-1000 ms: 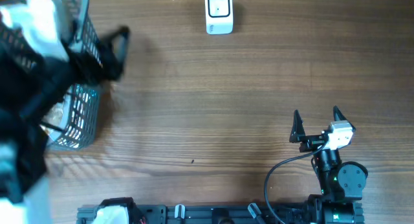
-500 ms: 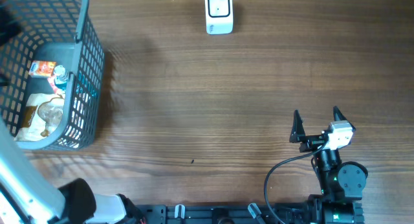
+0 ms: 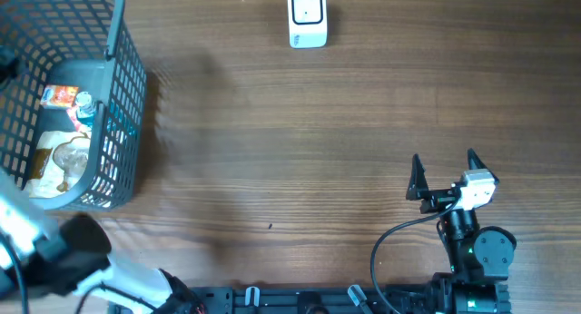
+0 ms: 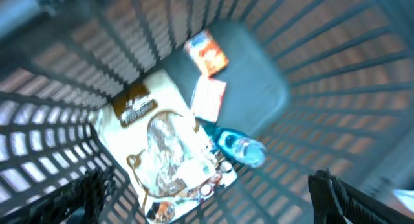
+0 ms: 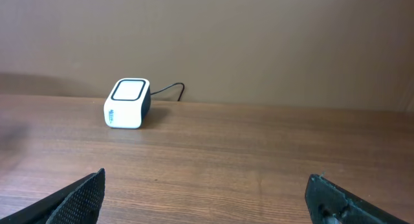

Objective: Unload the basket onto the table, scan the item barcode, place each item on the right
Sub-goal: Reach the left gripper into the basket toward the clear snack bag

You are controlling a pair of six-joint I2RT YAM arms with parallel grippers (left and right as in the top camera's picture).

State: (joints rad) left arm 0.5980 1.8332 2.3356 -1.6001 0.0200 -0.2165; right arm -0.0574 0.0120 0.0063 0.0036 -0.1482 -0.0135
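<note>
The white snack bag is to be scanned, and its barcode label should stay uncovered. My left gripper next needs to grab the bag by the clear window on its upward face (image 3: 73, 157) (image 4: 167, 150).
Several items lie in the grey mesh basket (image 3: 118, 42) at the table's left: a small orange packet (image 4: 206, 54), a pale pink packet (image 4: 208, 100), a blue bottle (image 4: 240, 148) and a large white snack bag (image 4: 165, 153). My left gripper (image 4: 210, 188) hangs open above them, looking down into the basket, with nothing between its fingers. The white barcode scanner (image 3: 307, 16) stands at the table's far edge and also shows in the right wrist view as a scanner (image 5: 127, 103) ahead and to the left. My right gripper (image 3: 444, 160) stands open over bare wood near the front right.
The left arm (image 3: 73, 250) shows blurred at the front left corner in the overhead view. A black cable (image 5: 169, 89) runs behind the scanner. Wooden tabletop (image 3: 290, 151) stretches between basket, scanner and right arm.
The left arm, which covered the basket a second ago, has swung off toward the front left, uncovering the basket's contents in the overhead view. The right arm has not moved.
</note>
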